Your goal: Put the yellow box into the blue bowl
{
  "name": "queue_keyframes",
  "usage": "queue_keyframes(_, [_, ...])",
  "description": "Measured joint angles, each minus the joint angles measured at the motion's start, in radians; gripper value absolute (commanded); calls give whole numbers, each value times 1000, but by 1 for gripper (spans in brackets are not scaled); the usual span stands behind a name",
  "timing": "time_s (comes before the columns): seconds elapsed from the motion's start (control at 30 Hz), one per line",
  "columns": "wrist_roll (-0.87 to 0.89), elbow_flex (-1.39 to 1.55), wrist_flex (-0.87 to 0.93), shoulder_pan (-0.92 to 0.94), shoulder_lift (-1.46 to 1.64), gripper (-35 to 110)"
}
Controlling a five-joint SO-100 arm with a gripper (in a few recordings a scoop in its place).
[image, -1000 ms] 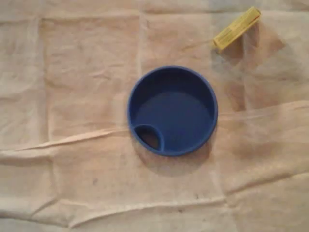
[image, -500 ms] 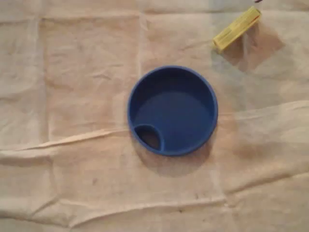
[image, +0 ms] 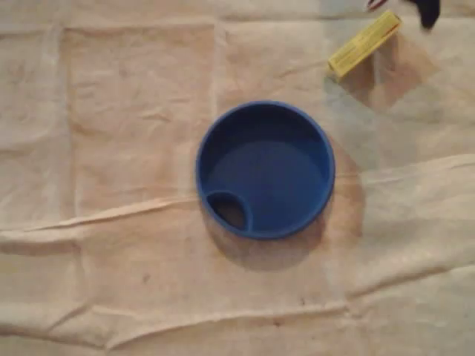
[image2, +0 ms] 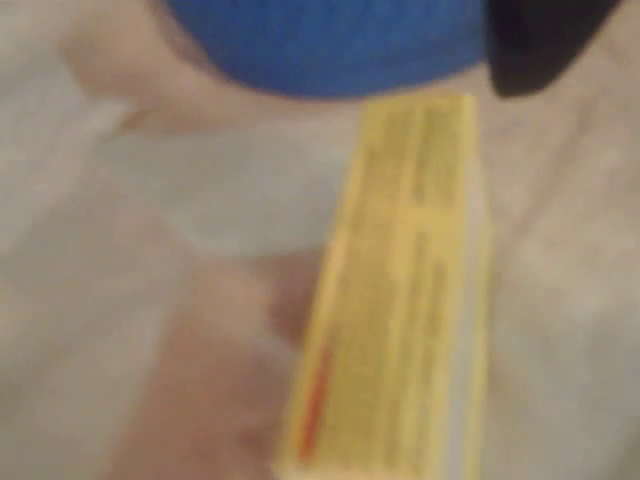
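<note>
My gripper grabs the yellow box [image2: 400, 300] by its end with the red mark [image2: 345, 425] next, to put it into the blue bowl.
A long yellow box [image: 364, 44] lies slanted on the cloth at the upper right of the overhead view. The round blue bowl [image: 265, 170] sits mid-table with nothing in it except a small moulded pocket near its lower left rim. My gripper [image: 401, 8] reaches in from the top edge, open, with a red-and-white wire on one side and a dark tip on the other side of the box's far end. The wrist view is blurred. It shows the yellow box [image2: 400, 300] close below the camera, the blue bowl [image2: 330, 45] beyond it, and one dark finger [image2: 540, 45] at the top right.
A wrinkled beige cloth [image: 111, 222] with raised folds covers the table. A long crease runs across just below the bowl.
My gripper's tips have come into the overhead view from the top edge, above the far end of the box. The box and the bowl have not moved.
</note>
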Motion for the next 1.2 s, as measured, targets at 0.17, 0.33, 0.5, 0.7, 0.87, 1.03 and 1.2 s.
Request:
queue_keyframes(0.17, [2,104,-58,-5,0,32])
queue_keyframes(0.33, [0,190,-133,-5,0,32])
queue_keyframes(0.5, [0,245,-187,-5,0,32])
queue_keyframes(0.7, [0,273,-227,-5,0,32])
queue_keyframes(0.87, [0,275,-265,-5,0,32])
queue_keyframes(1.03, [0,308,-276,-5,0,32])
queue_keyframes(1.2, [0,353,-281,-5,0,32])
